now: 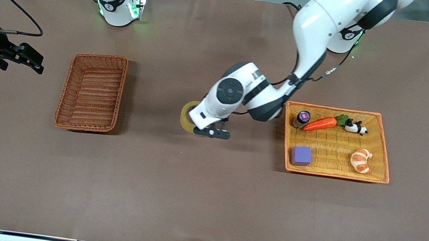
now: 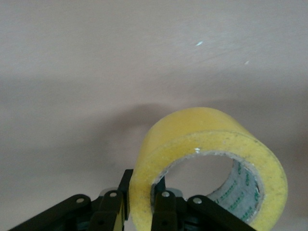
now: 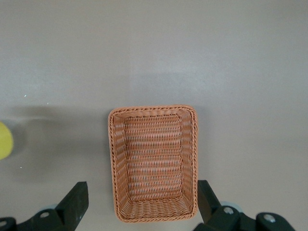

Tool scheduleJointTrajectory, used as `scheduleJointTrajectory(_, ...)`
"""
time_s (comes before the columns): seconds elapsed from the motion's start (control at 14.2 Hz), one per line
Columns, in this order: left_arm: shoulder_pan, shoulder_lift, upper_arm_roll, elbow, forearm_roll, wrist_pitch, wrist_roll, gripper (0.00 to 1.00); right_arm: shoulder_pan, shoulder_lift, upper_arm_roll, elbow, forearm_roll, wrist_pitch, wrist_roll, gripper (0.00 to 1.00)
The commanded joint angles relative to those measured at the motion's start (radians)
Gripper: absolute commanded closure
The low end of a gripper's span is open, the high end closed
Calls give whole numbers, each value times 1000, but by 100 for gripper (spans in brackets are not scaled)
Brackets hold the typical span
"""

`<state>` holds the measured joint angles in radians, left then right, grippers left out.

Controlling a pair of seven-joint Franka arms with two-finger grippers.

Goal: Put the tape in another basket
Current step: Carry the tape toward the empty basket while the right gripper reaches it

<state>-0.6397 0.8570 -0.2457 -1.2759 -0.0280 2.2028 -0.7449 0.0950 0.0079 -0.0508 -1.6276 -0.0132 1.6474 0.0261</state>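
My left gripper holds the tape above the table, apart from its soft shadow, so it needs to keep holding it and lower it about 5 cm first. It's too early to let go of the tape.
The tape (image 1: pixel 187 116) is a yellowish roll held flat, its hole facing up, over the middle of the table, between the two baskets. My left gripper (image 1: pixel 193 127) is shut on the tape's wall. In the left wrist view one finger (image 2: pixel 123 195) is outside the tape (image 2: pixel 202 134) and the other is inside its hole, with the gripper (image 2: pixel 143 188) pinching the wall. The reddish-brown basket (image 1: pixel 96 56) stands empty toward the right arm's end. My right gripper (image 1: pixel 33 61) is open and empty over the table beside that basket. The right wrist view shows the gripper (image 3: pixel 142 193) over the basket (image 3: pixel 153 109) and an edge of the tape (image 3: pixel 4 139).
A wide yellow-orange basket (image 1: pixel 344 110) toward the left arm's end holds a purple cube (image 1: pixel 301 155), a carrot (image 1: pixel 319 124), a croissant (image 1: pixel 360 159), a panda toy (image 1: pixel 356 128) and a small bottle (image 1: pixel 301 118).
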Motion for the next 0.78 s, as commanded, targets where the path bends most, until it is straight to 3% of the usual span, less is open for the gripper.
scheduleJointTrajectory(0.0, -83, 49, 62, 66, -9, 29, -8, 89, -14, -5, 9, -20, 15, 17, -12, 0)
scheduleJointTrajectory(0.35, -124, 126, 66, 82, -7, 95, -8, 68, -5, -2, 11, -58, 16, 61, -9, 0)
scheduleJointTrajectory(0.42, -123, 119, 65, 81, -9, 95, -8, 56, 2, -2, 12, -61, 16, 63, -9, 0)
scheduleJointTrajectory(0.56, -118, 109, 65, 76, -12, 100, -27, 14, 20, 4, 14, -72, 16, 60, -11, 0)
scheduleJointTrajectory(0.64, -117, 96, 65, 72, -12, 98, -63, 0, 25, 6, 16, -80, 16, 63, -9, 0)
scheduleJointTrajectory(0.71, -110, 83, 65, 70, -12, 97, -108, 0, 34, 12, 35, -83, 16, 69, -3, 0)
